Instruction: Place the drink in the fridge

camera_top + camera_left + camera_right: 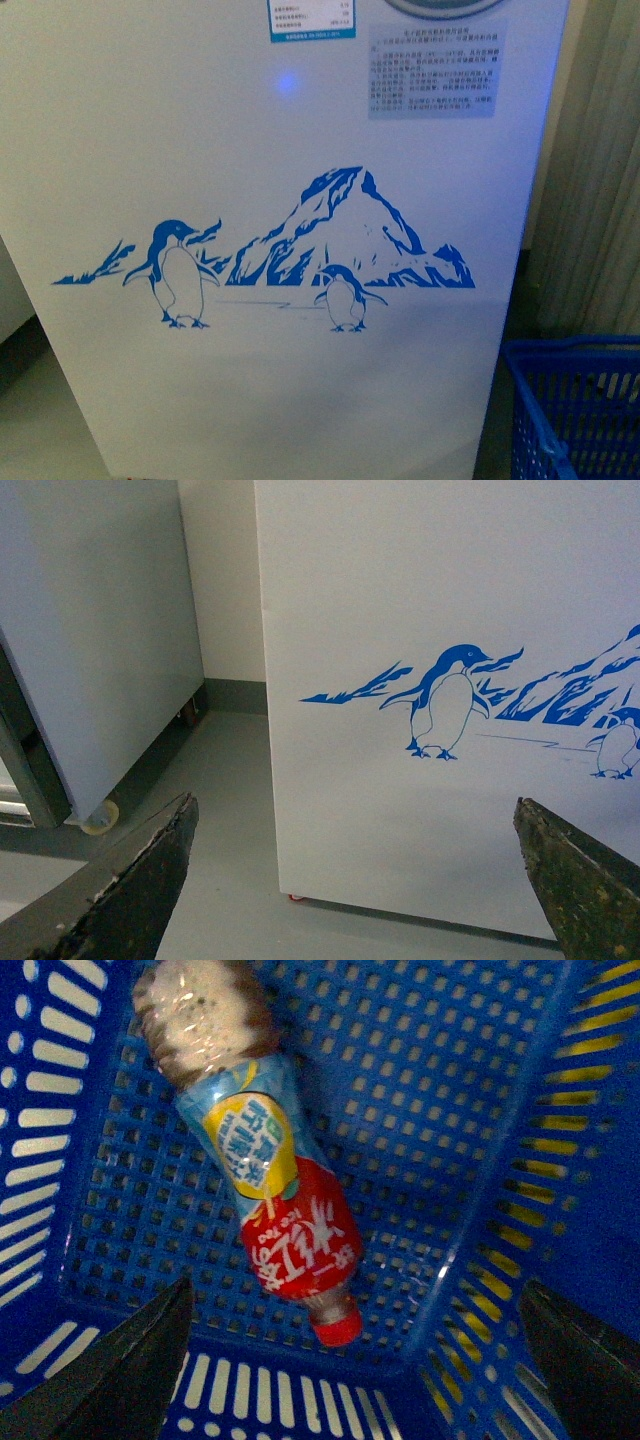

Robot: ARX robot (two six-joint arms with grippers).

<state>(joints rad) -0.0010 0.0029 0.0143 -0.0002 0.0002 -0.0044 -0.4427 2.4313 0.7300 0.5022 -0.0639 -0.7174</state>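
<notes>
My right gripper grabs the bottle by its labelled middle [268, 1175] next, to put the drink in the fridge.
The drink [265, 1175] is a clear plastic bottle of brown liquid with a light-blue, yellow and red label and a red cap. It lies on its side on the bottom of a blue basket [430, 1100]. My right gripper [355, 1360] is open above the basket, its dark fingers [130, 1360] either side of the cap end and apart from the bottle. The fridge [300, 130] is white with a blue penguin-and-mountain graphic and fills the front view. It also shows in the left wrist view [420, 600]. My left gripper [355, 880] is open and empty, facing the fridge's lower corner.
The blue basket [575, 400] stands on the floor at the fridge's right, in front of a pale curtain [600, 180]. A plain grey-white cabinet on wheels [90, 630] stands left of the fridge, with a strip of grey floor [220, 810] between them.
</notes>
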